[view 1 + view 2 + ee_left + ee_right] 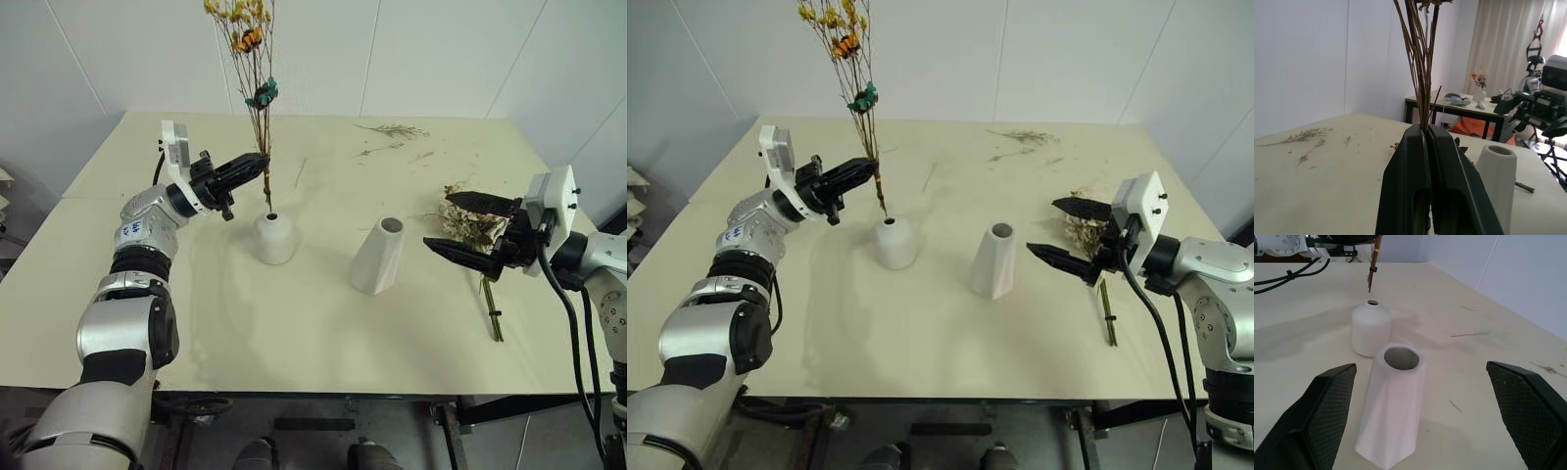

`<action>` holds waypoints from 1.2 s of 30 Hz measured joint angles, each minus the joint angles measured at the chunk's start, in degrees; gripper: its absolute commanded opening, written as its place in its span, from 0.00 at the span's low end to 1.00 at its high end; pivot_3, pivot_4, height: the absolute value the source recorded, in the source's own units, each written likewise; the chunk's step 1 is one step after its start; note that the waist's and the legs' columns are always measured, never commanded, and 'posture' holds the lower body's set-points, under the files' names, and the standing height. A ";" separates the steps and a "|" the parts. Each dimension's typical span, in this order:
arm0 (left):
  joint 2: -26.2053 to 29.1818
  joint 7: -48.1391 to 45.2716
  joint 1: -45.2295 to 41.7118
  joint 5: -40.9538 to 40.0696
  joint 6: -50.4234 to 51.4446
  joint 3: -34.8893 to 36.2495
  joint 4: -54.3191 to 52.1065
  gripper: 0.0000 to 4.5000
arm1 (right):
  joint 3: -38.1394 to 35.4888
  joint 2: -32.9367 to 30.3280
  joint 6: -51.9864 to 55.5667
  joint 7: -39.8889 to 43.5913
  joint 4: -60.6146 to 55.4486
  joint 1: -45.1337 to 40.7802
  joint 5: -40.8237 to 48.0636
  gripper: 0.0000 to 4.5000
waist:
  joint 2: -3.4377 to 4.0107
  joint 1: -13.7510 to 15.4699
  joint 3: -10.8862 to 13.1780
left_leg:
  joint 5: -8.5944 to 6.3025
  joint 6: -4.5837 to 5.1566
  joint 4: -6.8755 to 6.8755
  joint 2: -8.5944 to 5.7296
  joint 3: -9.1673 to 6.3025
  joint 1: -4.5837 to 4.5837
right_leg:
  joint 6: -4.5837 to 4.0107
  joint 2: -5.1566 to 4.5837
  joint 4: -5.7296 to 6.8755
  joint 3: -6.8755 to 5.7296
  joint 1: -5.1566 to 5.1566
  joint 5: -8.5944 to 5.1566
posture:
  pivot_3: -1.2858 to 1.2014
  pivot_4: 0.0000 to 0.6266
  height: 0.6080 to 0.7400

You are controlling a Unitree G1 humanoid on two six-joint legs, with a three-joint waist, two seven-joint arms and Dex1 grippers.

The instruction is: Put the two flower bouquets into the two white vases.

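Note:
My right gripper is going to grab the fuller bouquet by its stems next, below the delicate flowers, because they could crush.
My left gripper (257, 164) is shut on the stems of the thin sprig bouquet (253, 59), a bunch of small yellow-orange flowers held upright. Its stem ends (1372, 280) hang just above the mouth of the short round white vase (274, 238). The taller tapered white vase (377, 257) stands to the right of it with its top open. My right gripper (439, 220) is open and level, pointing at the tall vase from the right with nothing between its fingers (1327, 411). The fuller bouquet (471, 228) lies on the table behind that gripper, its green stem (491, 311) towards the front edge.
Loose dried twigs (392, 130) lie scattered at the back right of the cream table (294, 333). White walls stand close behind the table. The left wrist view catches another table (1459, 105) with small items farther off in the room.

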 measured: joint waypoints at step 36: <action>-2.84 2.83 -0.70 4.39 -6.44 3.67 3.46 0.01 | -0.21 -2.24 8.71 1.14 -1.83 -7.95 10.89 1.00 | 0.00 -0.06 0.00 | -0.10 0.26 0.17 0.01 -0.01 0.00 | 0.00 0.01 0.39 0.01 -0.09 0.00 | 0.52 0.24 1.00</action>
